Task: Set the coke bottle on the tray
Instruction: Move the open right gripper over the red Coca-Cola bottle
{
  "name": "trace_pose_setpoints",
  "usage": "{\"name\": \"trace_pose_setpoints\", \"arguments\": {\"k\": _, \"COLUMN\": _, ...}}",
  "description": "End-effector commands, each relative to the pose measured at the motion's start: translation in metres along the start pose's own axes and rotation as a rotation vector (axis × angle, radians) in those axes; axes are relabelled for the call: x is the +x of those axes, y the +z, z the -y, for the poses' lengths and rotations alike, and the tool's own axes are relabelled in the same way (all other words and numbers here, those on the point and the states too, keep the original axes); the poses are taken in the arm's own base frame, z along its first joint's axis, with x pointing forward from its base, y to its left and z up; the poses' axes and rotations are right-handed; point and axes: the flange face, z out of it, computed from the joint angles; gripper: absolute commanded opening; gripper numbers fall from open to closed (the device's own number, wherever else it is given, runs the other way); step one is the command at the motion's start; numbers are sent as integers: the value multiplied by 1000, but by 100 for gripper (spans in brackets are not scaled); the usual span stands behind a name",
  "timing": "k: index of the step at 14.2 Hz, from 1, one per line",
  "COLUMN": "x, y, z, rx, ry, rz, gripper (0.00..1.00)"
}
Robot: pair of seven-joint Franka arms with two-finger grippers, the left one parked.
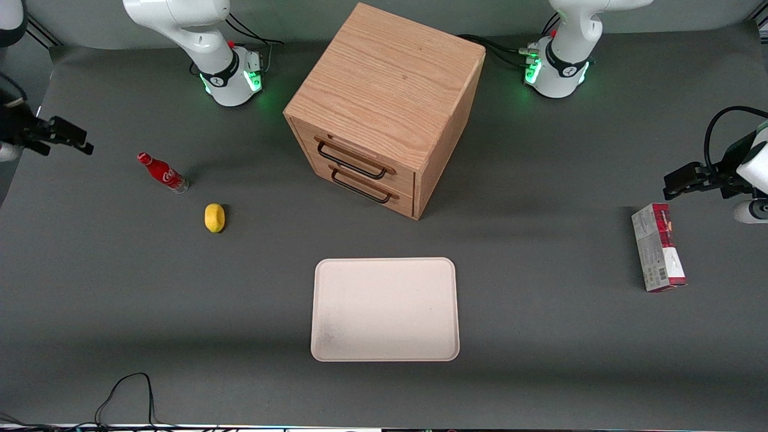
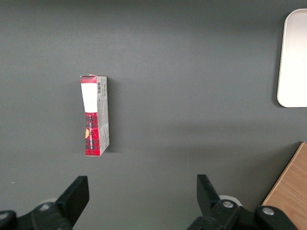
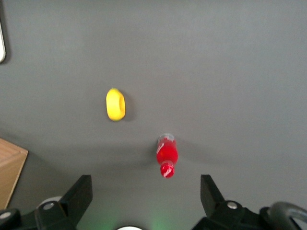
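Observation:
My right gripper grabs the coke bottle by its red end with the cap (image 1: 144, 158) next, to set it on the tray (image 1: 384, 309).
The coke bottle (image 1: 163, 173), slim and red with a red cap and clear base, stands on the grey table toward the working arm's end; the right wrist view shows it from above (image 3: 167, 155). The cream-beige tray (image 1: 384, 309) lies flat near the front camera at the table's middle, with nothing on it; its rim also shows in the right wrist view (image 3: 1, 38) and the left wrist view (image 2: 293, 57). My right gripper (image 1: 75, 139) hangs above the table, out past the bottle toward the table's end. It is open and empty (image 3: 145, 189).
A yellow lemon (image 1: 214, 217) lies near the bottle, a little nearer the front camera (image 3: 115, 104). A wooden two-drawer cabinet (image 1: 384, 108) stands farther back than the tray. A red-and-grey carton (image 1: 658, 255) lies toward the parked arm's end (image 2: 95, 115). A black cable (image 1: 129, 396) lies at the front edge.

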Motion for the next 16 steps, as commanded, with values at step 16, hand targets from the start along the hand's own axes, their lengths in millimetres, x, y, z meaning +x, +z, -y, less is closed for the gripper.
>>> {"name": "trace_pose_setpoints", "arguments": {"k": 16, "x": -59, "y": 188, "z": -18, "rx": -14, "ry": -32, "rz": -42, "gripper": 100}}
